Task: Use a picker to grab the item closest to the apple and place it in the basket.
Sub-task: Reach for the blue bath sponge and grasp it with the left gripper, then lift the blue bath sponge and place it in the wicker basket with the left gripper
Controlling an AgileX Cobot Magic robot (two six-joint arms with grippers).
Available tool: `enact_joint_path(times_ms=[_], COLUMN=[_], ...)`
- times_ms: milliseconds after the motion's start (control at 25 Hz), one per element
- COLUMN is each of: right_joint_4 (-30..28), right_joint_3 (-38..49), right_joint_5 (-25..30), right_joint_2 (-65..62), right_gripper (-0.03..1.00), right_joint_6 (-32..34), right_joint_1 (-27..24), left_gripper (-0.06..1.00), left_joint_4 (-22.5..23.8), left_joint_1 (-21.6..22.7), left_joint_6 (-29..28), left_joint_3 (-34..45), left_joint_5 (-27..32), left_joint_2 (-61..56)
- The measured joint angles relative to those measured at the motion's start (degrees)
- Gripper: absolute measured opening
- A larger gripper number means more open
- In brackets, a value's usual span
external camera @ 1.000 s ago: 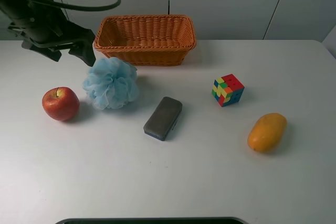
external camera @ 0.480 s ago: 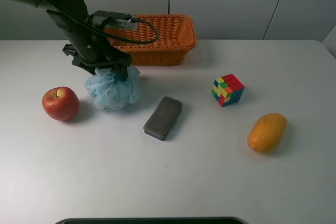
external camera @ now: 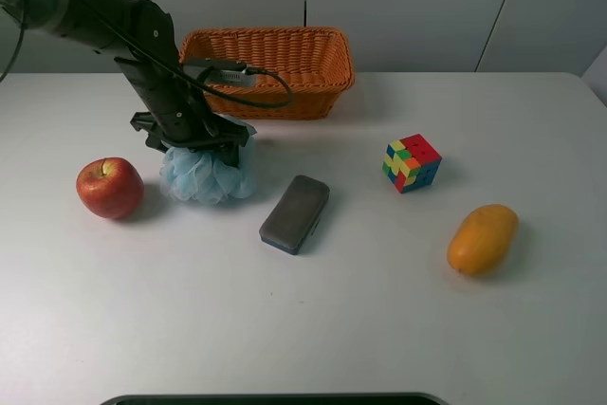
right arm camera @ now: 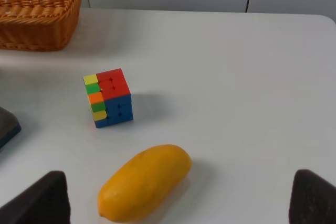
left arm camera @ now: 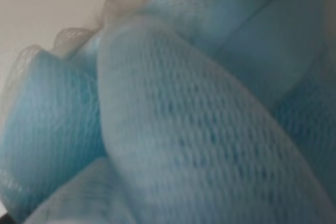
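The bath puff (external camera: 211,175) is the item closest to the apple. My left gripper will next grab its ruffled mesh folds to put it in the basket.
A red apple (external camera: 110,187) lies at the left of the white table. Right beside it sits a light blue mesh bath puff (external camera: 211,175). My left gripper (external camera: 199,138) is pressed down into the top of the puff, and its jaws are buried in the mesh. The puff (left arm camera: 178,119) fills most of the left wrist view, so the fingers hardly show there. The orange wicker basket (external camera: 266,68) stands behind the puff at the table's back. My right gripper (right arm camera: 176,203) is open and empty, high over the table near the mango (right arm camera: 144,182). It is out of the exterior view.
A grey eraser block (external camera: 295,213) lies just right of the puff. A colour cube (external camera: 412,162) and the mango (external camera: 483,238) lie on the right side. The cube (right arm camera: 107,98) and the basket's corner (right arm camera: 39,9) also show in the right wrist view.
My left arm has swung from the back left over to the puff and come down into it. The puff is squashed lower and nudged slightly right.
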Motion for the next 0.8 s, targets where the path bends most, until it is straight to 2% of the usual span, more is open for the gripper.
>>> enact_joint_path(times_ms=[120,200,560,800], right_joint_4=[0.00,0.00,0.00,0.00], right_joint_3=[0.00,0.00,0.00,0.00], right_joint_5=[0.00,0.00,0.00,0.00], right_joint_2=[0.00,0.00,0.00,0.00], right_gripper=[0.63,0.63,0.63,0.63], right_joint_6=[0.00,0.00,0.00,0.00], right_joint_1=[0.00,0.00,0.00,0.00], left_gripper=[0.67,0.53,0.52,0.49], left_joint_4=[-0.23,-0.36,-1.05,-1.17], left_joint_1=[0.00,0.00,0.00,0.00], left_joint_6=[0.00,0.00,0.11,-0.21], left_joint_3=[-0.02,-0.02,-0.11,-4.27], left_joint_5=[-0.22,-0.30,-0.47,6.95], left_joint_2=[0.09,0.09,0.09,-0.17])
